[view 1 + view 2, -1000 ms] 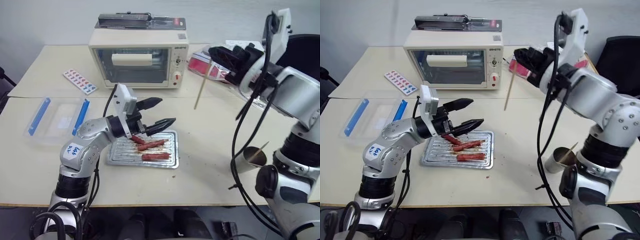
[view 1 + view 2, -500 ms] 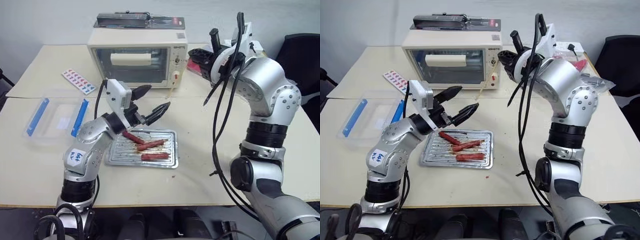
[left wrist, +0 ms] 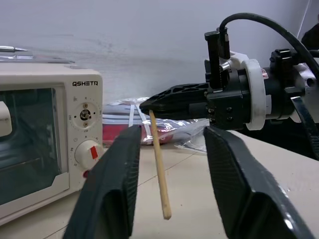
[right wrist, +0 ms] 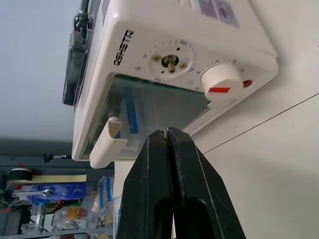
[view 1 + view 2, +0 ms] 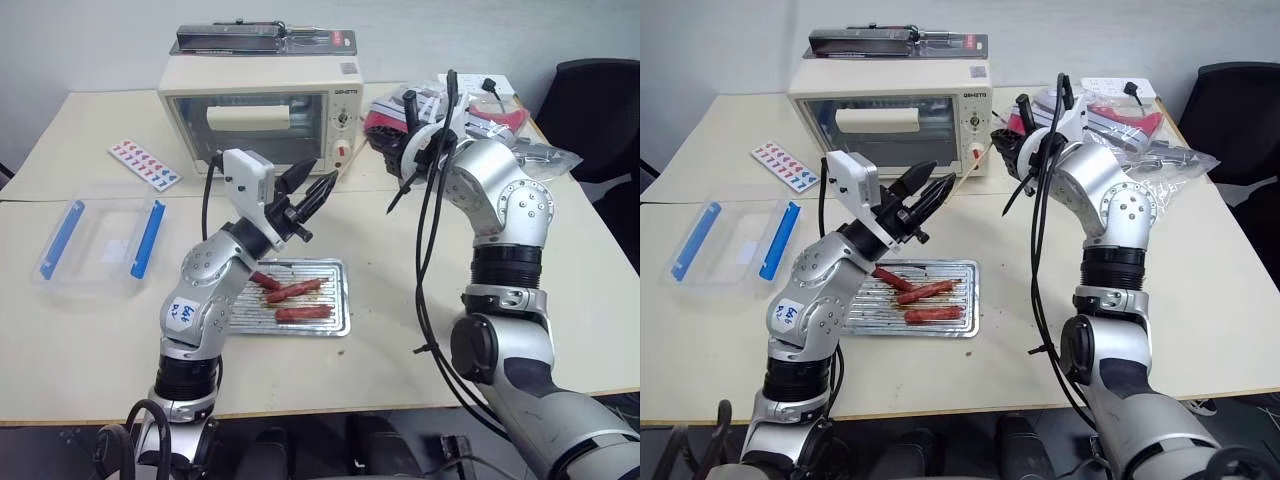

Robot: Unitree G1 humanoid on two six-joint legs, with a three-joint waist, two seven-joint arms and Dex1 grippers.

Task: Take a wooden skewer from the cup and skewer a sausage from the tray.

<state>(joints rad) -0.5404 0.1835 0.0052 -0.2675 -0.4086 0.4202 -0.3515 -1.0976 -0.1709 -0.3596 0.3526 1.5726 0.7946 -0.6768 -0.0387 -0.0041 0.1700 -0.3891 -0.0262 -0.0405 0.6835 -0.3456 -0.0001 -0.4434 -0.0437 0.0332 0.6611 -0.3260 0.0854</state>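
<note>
The wooden skewer has to skewer a sausage, so my left gripper needs to grab it by its blunt end (image 3: 165,207).
My right gripper (image 3: 147,106) is shut on the top end of the wooden skewer (image 3: 158,164), which hangs down in front of the toaster oven. The left gripper (image 5: 318,178) is raised above the tray with its fingers open. The skewer hangs just beyond the tips of those fingers (image 3: 117,179) without touching either. The silver tray (image 5: 335,300) lies below on the table. It holds three reddish-brown sausages: a straight one (image 5: 301,313) at the front, one (image 5: 297,291) behind it and one (image 5: 262,280) partly behind my left arm. The cup is out of view.
A cream toaster oven (image 5: 260,115) stands at the back of the table. A clear plastic box with blue clips (image 5: 95,235) sits at the left, a patterned card (image 5: 145,163) behind it. Red packets and plastic bags (image 5: 480,115) lie at the back right, beside a black chair (image 5: 600,110).
My right arm has swung the skewer down and left, bringing it near the left gripper's fingertips. The left gripper has tilted upward, and its fingers are still open, short of the skewer.
</note>
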